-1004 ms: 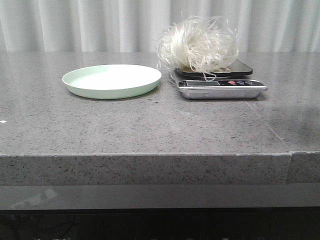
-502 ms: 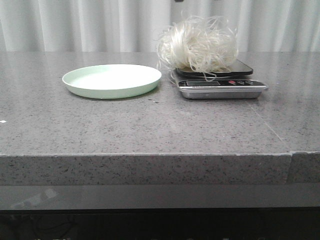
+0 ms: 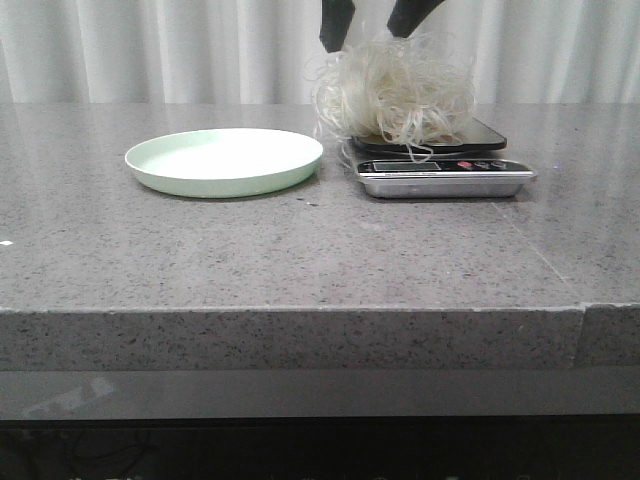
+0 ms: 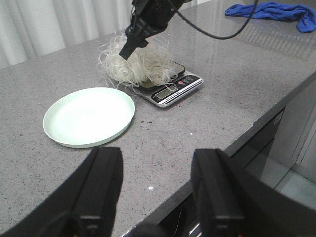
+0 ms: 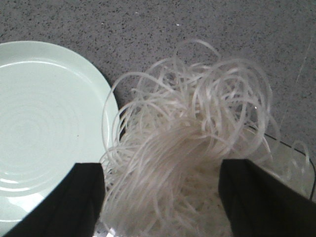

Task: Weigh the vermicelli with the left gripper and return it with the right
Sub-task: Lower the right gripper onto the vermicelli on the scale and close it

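The top of the vermicelli (image 3: 395,95) is as far down as my right gripper's fingers reach, high over the black scale top (image 3: 480,137). It isn't time to close yet: my right gripper should go lower first, then close on the vermicelli.
The vermicelli (image 3: 395,95), a fluffy white tangle, lies heaped on the black top of the kitchen scale (image 3: 445,177). My right gripper (image 3: 372,25) hangs just above it, open, its two dark fingers straddling the top of the heap. In the right wrist view the strands (image 5: 197,143) fill the gap between those fingers (image 5: 84,197). My left gripper (image 4: 157,173) is open and holds nothing, held back over the table's near edge, far from the vermicelli (image 4: 140,64). It is out of the front view. The pale green plate (image 3: 225,160) stands bare to the left of the scale.
The right arm (image 4: 153,15) with its cable reaches in over the scale (image 4: 175,91). A blue cloth (image 4: 271,11) lies at the far corner of the grey stone table (image 3: 300,250). A white curtain hangs behind.
The right gripper has come down from above into the front view and now straddles the top of the vermicelli. The heap's upper strands look slightly shifted. Plate and scale have not moved.
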You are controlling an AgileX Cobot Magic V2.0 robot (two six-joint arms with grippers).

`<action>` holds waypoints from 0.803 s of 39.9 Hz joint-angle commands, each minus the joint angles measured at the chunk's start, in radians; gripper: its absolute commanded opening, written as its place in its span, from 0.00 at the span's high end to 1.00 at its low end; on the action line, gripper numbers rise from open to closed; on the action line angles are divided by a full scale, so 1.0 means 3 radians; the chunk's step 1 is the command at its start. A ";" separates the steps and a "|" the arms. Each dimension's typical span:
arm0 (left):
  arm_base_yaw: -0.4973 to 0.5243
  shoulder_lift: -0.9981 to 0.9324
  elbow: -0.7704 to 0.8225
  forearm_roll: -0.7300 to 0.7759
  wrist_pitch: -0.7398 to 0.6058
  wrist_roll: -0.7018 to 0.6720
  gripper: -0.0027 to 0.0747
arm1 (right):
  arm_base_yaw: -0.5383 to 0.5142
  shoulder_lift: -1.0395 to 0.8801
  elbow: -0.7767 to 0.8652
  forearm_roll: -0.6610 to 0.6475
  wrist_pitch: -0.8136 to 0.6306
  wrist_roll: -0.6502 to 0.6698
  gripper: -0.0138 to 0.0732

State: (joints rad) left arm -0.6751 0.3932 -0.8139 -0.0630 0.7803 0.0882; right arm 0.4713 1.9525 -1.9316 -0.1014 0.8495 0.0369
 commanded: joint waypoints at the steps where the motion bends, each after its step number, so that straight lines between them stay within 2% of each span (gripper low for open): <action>1: -0.0019 0.0038 -0.0075 -0.0036 -0.0268 -0.0019 0.44 | -0.0064 -0.0091 -0.0166 -0.0073 -0.0122 0.0004 0.16; 13: -0.0019 0.0038 -0.0075 -0.0036 -0.0268 -0.0019 0.44 | -0.0135 -0.0044 -0.0166 -0.0074 0.0030 0.0004 0.18; 25: -0.0019 0.0038 -0.0075 -0.0036 -0.0268 -0.0019 0.44 | -0.0135 -0.0044 -0.0166 -0.0074 0.0137 0.0004 0.57; 29: -0.0019 0.0038 -0.0075 -0.0036 -0.0268 -0.0019 0.44 | -0.0135 -0.0044 -0.0166 -0.0074 0.0155 0.0004 0.65; 32: -0.0019 0.0038 -0.0075 -0.0036 -0.0268 -0.0019 0.44 | -0.0130 -0.0044 -0.0166 -0.0074 0.0162 0.0004 0.66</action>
State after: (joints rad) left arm -0.6751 0.3932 -0.8139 -0.0630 0.7803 0.0882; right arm 0.4372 1.9939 -1.9498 -0.1027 0.9182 0.0429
